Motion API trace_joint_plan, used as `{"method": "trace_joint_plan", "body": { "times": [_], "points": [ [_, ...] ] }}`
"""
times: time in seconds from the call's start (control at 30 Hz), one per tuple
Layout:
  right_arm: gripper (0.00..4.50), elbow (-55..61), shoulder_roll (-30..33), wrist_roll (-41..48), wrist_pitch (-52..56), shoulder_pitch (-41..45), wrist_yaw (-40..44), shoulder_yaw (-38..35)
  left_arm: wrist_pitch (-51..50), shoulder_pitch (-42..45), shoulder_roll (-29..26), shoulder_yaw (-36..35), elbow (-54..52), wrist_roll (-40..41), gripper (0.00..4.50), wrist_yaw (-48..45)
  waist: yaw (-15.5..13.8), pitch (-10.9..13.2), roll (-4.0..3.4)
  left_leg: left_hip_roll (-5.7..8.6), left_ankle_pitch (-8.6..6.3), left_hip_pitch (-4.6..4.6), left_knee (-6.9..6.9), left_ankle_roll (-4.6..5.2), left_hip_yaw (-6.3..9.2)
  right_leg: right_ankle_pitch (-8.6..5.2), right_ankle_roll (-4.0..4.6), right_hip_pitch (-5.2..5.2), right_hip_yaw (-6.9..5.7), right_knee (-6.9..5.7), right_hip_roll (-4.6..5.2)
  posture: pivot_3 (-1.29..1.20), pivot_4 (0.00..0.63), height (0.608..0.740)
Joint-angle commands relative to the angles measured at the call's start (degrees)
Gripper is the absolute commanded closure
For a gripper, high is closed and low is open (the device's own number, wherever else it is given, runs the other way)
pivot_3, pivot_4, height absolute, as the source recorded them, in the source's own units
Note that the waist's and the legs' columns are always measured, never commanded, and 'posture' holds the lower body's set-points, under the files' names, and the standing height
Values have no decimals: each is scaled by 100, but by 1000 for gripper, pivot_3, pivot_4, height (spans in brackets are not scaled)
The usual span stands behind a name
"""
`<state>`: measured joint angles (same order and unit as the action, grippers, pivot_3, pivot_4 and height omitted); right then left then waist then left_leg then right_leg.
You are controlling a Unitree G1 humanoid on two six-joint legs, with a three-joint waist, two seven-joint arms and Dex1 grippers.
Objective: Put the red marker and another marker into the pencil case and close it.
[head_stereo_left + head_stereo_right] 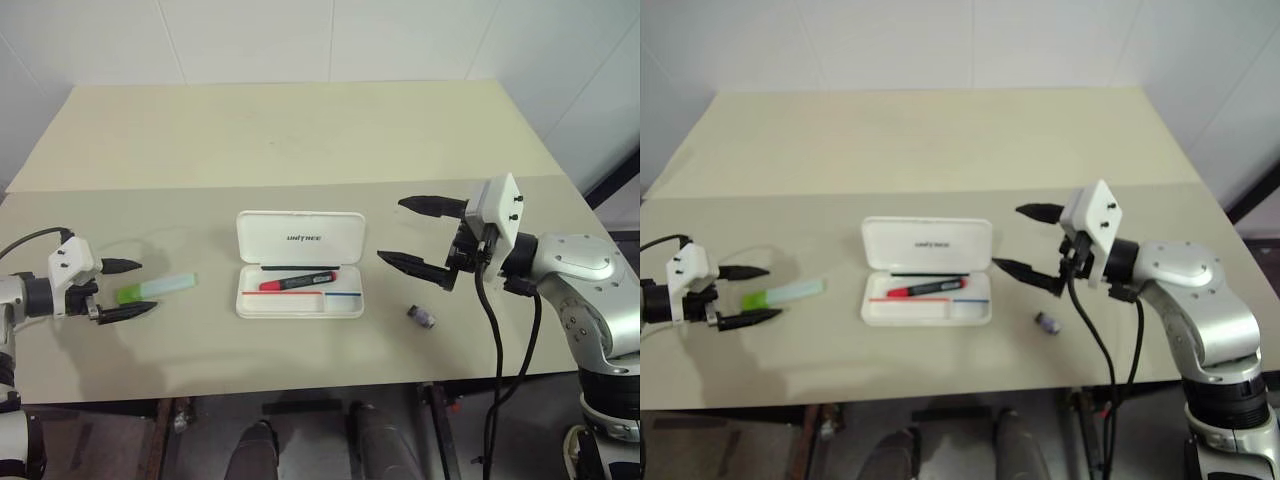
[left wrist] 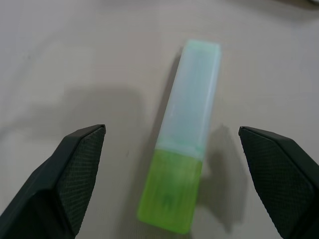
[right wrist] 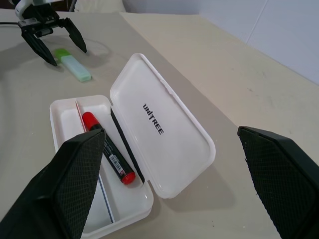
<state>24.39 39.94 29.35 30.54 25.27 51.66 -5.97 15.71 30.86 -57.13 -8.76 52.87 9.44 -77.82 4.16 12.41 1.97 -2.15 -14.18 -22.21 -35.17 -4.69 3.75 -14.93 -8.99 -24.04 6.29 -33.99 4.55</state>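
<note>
I should close my left gripper on the marker's green end now. My left gripper's fingers reach down beside both sides of the green end (image 1: 129, 293) (image 2: 169, 189).
The white pencil case (image 1: 300, 300) lies open in the middle of the table, its lid (image 3: 164, 129) folded back flat. Inside its tray lies the red marker (image 1: 298, 282), black-bodied with a red cap. To the left on the table lies another marker (image 1: 170, 284), pale green with a lighter translucent part. My left gripper (image 1: 147, 286) is open and low over the table, one finger on each side of that marker's green end (image 2: 172, 199), not touching it. To the right of the case, my right gripper (image 1: 392, 230) hangs open and empty above the table.
A small dark grey stub (image 1: 421, 317) lies on the table right of the case, below my right gripper. The far half of the table (image 1: 300, 130) is a separate bare surface. The table's front edge runs close to the case.
</note>
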Motion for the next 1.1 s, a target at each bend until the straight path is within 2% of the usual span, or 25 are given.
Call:
{"method": "trace_joint_plan", "body": {
  "times": [0.03,0.13,0.4,0.43,0.63,0.77,0.93,1.1],
  "points": [
    [5,305,104,145,-2,-36,-131,-265,183,217,-34,105,290,-170,0,-44,-3,0,0,0,0,0,0,0,0,0,0,0,0,0,0,0,150,740],
    [0,346,123,170,4,-64,-174,-282,298,326,-52,184,480,-277,607,-35,-10,0,1,0,0,1,0,0,0,0,-1,0,0,-1,0,0,150,740],
    [0,342,232,156,-57,-172,-132,-270,434,379,-33,202,608,-302,3332,-38,-67,0,1,0,1,3,-1,1,0,0,0,0,0,-6,0,0,150,740],
    [0,327,245,166,-67,-182,-119,-269,449,364,-22,204,598,-296,3477,-46,-74,-1,1,0,1,3,-1,1,0,0,0,0,0,-6,0,0,150,740],
    [0,201,328,158,-161,-231,49,-214,608,251,91,19,428,-99,3476,95,-110,-1,1,0,1,3,-1,1,0,0,0,0,0,-6,0,0,150,740],
    [0,113,341,110,-229,-244,123,-181,376,82,127,-282,-75,284,3476,37,-114,-1,1,0,2,1,-2,1,0,0,0,0,0,-5,0,0,150,740],
    [0,-17,333,56,-338,-284,191,-139,-457,-487,77,-679,-1459,930,3476,-54,-113,-1,1,-1,1,0,-1,1,0,5,-10,0,-1,-5,0,0,150,740],
    [0,-120,289,21,-415,-281,229,-75,-1530,-1312,-62,-870,-3296,1440,3476,-135,-91,0,1,-3,1,1,-1,1,0,5,-9,0,0,-3,0,0,150,740]
  ]
}}
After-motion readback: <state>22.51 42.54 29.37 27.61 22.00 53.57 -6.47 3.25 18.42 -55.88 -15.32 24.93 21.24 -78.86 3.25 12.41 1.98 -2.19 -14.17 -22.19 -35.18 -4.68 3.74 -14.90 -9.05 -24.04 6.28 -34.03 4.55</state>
